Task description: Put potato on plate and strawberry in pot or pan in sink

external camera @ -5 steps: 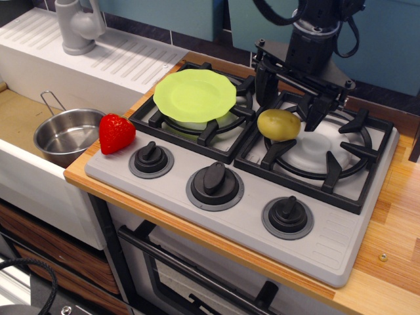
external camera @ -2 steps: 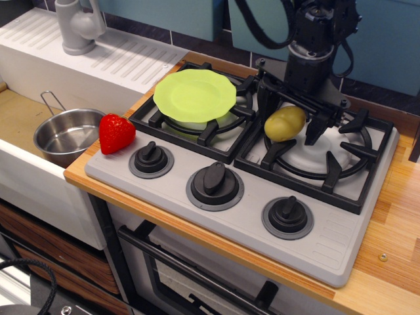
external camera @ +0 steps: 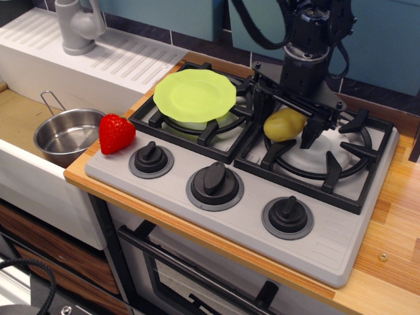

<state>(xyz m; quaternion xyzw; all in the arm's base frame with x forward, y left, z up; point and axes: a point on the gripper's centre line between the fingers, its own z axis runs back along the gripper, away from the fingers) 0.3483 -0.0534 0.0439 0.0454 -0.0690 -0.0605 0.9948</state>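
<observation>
The potato needs to go on the plate, so my gripper next needs to grab it across its rounded body.
The yellow-tan potato lies tilted on the left part of the right burner grate. My gripper hangs straight down over it, jaws open, with one black finger at the potato's left end and the other at its right end. The lime-green plate rests on the left burner, bare. The red strawberry sits on the stove's front left corner. The steel pot stands in the sink just left of the strawberry, and nothing is in it.
The grey stove top has three black knobs along its front. A grey tap and a white ribbed drainboard lie behind the sink. A wooden counter borders the stove on the right.
My gripper has come down around the potato. The potato has shifted slightly right and tilted up at its right end. The plate, strawberry and pot have not moved.
</observation>
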